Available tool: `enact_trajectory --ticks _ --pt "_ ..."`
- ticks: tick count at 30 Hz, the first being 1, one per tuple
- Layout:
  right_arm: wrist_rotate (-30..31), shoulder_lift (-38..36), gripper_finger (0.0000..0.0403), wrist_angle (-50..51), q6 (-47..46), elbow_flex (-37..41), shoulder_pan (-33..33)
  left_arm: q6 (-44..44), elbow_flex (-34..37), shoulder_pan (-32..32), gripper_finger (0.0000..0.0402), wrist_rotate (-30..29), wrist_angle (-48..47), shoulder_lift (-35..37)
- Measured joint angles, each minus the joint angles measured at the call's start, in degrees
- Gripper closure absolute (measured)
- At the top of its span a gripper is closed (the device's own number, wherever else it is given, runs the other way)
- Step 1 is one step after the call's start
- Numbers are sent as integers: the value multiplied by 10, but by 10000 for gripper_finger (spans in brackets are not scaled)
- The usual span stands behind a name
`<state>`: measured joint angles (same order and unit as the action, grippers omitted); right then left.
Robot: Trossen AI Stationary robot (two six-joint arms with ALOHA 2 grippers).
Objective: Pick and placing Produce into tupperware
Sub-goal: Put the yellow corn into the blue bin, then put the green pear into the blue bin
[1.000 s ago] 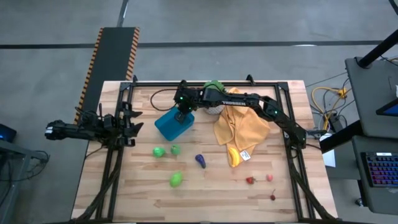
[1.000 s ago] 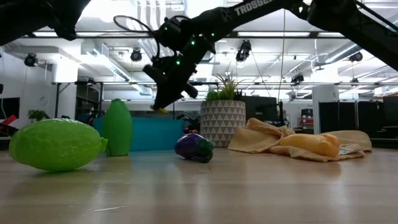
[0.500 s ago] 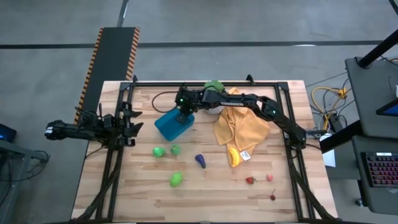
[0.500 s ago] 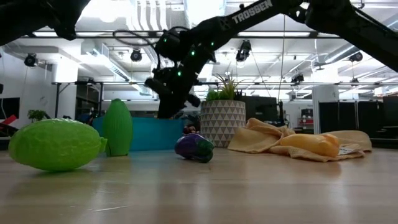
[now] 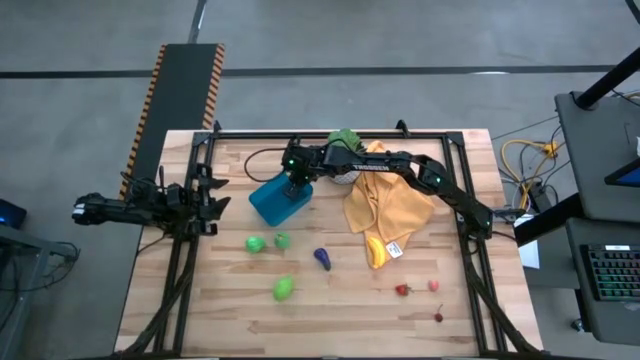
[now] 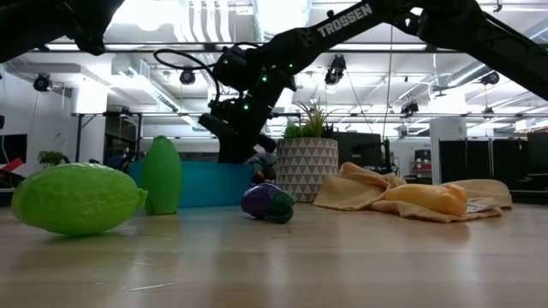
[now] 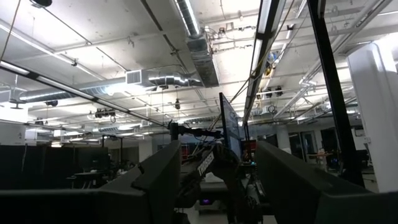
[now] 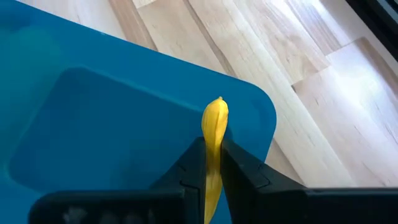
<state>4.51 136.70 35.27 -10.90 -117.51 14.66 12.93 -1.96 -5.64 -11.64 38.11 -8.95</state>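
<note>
The yellow corn is over the bottom of the blue tupperware in the right wrist view and would lie inside, so my right gripper needs to open its fingers.
The blue tupperware (image 5: 279,200) stands at the table's far middle-left; its inside fills the left part of the right wrist view (image 8: 106,124). My right gripper (image 5: 294,186) reaches down into it, shut on the yellow corn (image 8: 214,124). In the low view the fingertips dip behind the tupperware's wall (image 6: 205,184). Loose produce lies nearer: green pieces (image 5: 257,243) (image 5: 283,240) (image 5: 283,289), a purple eggplant (image 5: 322,258) and tiny red ones (image 5: 402,290). My left gripper (image 5: 212,200) waits open at the table's left edge, pointing up into the room. My right gripper pinches the corn between its two fingers (image 8: 193,163), which lie along the corn. The corn's free end (image 8: 216,109) sticks out past the fingertips. The fingers slant down from the table's right. Whether the corn touches the tupperware's floor, I cannot tell.
A potted green plant in a white patterned pot (image 6: 306,168) stands just right of the tupperware at the far edge. A crumpled yellow cloth (image 5: 385,200) lies right of centre. A black frame (image 5: 330,133) rims the table. Bare wood lies along the near edge.
My right gripper has gone down with the corn into the tupperware. In the low view its fingertips and the corn's end, which hung above the blue wall a second ago, now sit behind it. The gripper has stayed shut on the corn.
</note>
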Motion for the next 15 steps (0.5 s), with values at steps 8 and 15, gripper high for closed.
enact_trajectory --ticks 8,15 --pt "0 0 332 1 0 0 0 0 0 0 209 0 0 0" --pt "-2 -1 292 4 0 -2 0 0 0 0 209 0 0 0"
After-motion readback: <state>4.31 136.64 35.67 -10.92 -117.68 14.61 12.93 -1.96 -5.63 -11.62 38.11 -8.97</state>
